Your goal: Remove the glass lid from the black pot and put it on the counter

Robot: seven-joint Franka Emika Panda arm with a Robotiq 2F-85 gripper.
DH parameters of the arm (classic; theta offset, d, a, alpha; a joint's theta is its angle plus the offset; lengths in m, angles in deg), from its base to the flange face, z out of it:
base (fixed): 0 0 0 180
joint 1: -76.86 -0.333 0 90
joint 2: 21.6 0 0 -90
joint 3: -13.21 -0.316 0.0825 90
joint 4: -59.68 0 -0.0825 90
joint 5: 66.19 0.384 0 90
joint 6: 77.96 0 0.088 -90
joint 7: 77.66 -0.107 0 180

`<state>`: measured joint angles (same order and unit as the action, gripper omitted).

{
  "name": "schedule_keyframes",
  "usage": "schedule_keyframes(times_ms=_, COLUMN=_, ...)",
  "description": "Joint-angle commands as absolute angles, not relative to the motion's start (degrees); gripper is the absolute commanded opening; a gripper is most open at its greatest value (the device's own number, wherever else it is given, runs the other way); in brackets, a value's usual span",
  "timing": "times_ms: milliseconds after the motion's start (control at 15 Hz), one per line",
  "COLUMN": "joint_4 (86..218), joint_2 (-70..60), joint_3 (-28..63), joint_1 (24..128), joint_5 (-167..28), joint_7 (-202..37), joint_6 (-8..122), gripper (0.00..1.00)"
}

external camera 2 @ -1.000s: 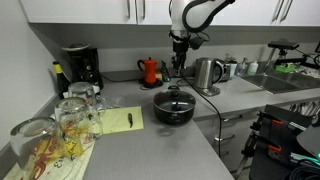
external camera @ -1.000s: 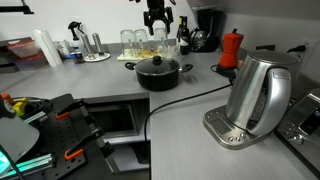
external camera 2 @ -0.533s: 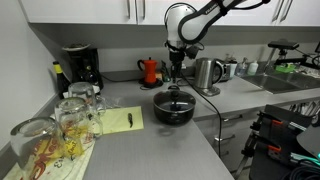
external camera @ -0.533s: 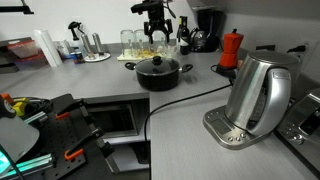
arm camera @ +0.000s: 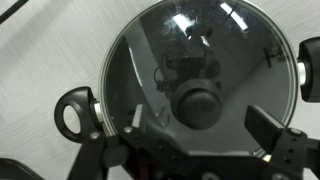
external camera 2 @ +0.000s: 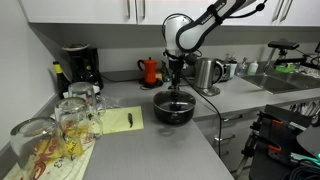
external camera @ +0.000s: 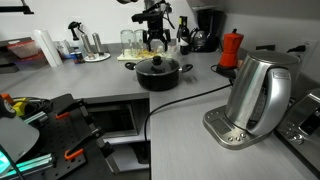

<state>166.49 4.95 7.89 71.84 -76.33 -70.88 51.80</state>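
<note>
My gripper should next pick up the glass lid by its black knob, which leaves the lid's rim free, so that the lid can be laid flat on the counter.
The black pot stands on the light grey counter with the glass lid on it; both exterior views show it. My gripper hangs just above the lid, open and empty. In the wrist view the glass lid fills the frame. Its black knob lies between my spread fingertips, a little ahead of them. The gripper touches nothing. The pot's side handles show at both edges.
A steel kettle on its base stands at the counter's near end, its black cable running past the pot. A red moka pot, a coffee machine, drinking glasses and a yellow pad stand around.
My gripper has come down from well above the pot to just over the lid's knob. The pot and lid have not moved.
</note>
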Motion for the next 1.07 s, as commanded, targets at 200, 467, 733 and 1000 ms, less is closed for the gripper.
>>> schedule_keyframes(times_ms=200, joint_4=164.34, joint_2=8.45, joint_3=7.1, joint_1=71.91, joint_5=-75.68, joint_7=-66.05, joint_6=51.54, gripper=1.0)
schedule_keyframes(times_ms=467, joint_4=163.81, joint_2=9.14, joint_3=6.78, joint_1=72.0, joint_5=-75.61, joint_7=-64.06, joint_6=51.19, gripper=1.0)
schedule_keyframes(times_ms=733, joint_4=163.55, joint_2=9.42, joint_3=6.41, joint_1=72.29, joint_5=-75.22, joint_7=-62.51, joint_6=51.12, gripper=0.69)
schedule_keyframes(times_ms=1000, joint_4=163.69, joint_2=9.11, joint_3=6.19, joint_1=72.45, joint_5=-75.05, joint_7=-61.62, joint_6=51.39, gripper=0.4)
